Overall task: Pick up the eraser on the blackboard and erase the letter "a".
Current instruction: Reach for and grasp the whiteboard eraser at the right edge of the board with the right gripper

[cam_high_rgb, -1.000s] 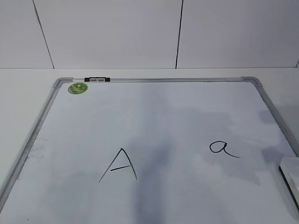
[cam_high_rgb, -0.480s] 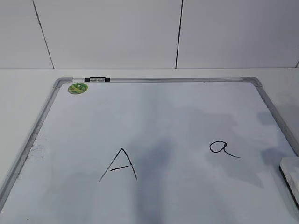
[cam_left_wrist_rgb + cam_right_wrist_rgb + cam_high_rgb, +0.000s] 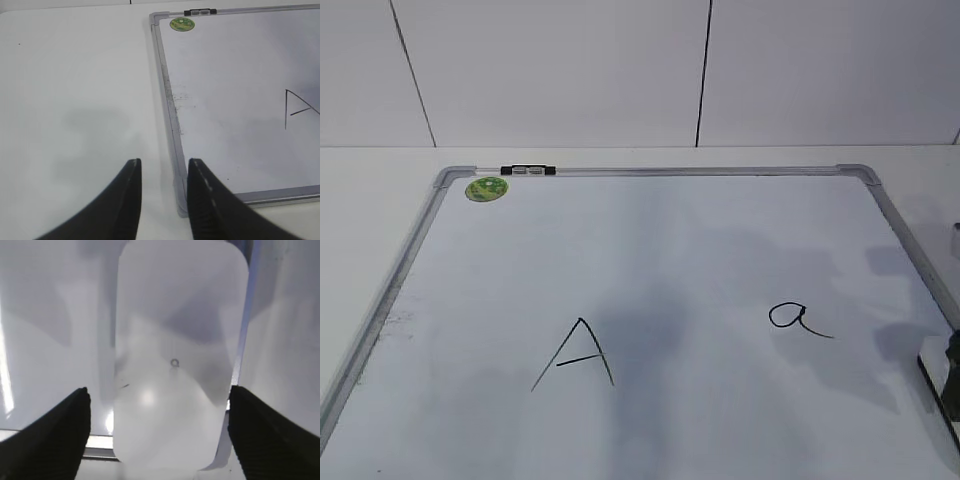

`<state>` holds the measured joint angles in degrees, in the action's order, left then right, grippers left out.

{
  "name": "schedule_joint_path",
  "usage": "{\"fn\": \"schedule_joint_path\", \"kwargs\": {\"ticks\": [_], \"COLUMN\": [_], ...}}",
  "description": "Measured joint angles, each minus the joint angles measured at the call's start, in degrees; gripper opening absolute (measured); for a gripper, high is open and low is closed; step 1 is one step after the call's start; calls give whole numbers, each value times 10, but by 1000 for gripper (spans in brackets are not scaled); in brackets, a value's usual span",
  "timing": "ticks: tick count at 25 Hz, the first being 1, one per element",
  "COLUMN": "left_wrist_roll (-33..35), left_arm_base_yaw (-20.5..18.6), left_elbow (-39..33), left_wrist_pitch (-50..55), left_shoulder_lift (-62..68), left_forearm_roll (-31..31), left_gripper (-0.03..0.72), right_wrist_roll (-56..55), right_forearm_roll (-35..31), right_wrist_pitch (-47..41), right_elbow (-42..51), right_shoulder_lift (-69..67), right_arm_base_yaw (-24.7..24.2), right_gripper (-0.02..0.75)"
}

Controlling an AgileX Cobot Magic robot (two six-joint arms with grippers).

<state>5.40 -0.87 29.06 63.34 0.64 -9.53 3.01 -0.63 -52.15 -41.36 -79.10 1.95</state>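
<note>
My right gripper needs to go lower before it closes on the white eraser. Its fingers are still above the eraser in the right wrist view.
The white eraser lies at the right edge of the whiteboard, right of the small cursive letter "a". In the right wrist view the eraser fills the middle, lying across the board's frame. My right gripper is open, with one black finger on each side of the eraser and a gap to it on both sides. A dark part of this gripper shows at the right edge of the exterior view. My left gripper is open and empty over the table, by the board's near left corner.
A larger capital "A" is drawn left of centre. A round green magnet and a black-and-silver clip sit at the board's far left corner. The board lies on a white table before a white wall.
A dark part of my right gripper has come into the exterior view over the eraser at the right edge. The shadows on the board have shifted. The eraser and letters have not moved.
</note>
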Motion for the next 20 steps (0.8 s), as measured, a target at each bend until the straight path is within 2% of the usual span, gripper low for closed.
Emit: {"fn": "schedule_joint_path", "kwargs": {"ticks": [20], "left_wrist_roll": [0], "left_arm_base_yaw": [0], "left_elbow": [0], "left_wrist_pitch": [0], "left_shoulder_lift": [0], "left_forearm_roll": [0], "left_gripper": [235], "right_wrist_roll": [-33], "right_forearm_roll": [33], "right_wrist_pitch": [35], "right_elbow": [-1], "right_shoulder_lift": [-43], "right_arm_base_yaw": [0], "right_gripper": [671]}}
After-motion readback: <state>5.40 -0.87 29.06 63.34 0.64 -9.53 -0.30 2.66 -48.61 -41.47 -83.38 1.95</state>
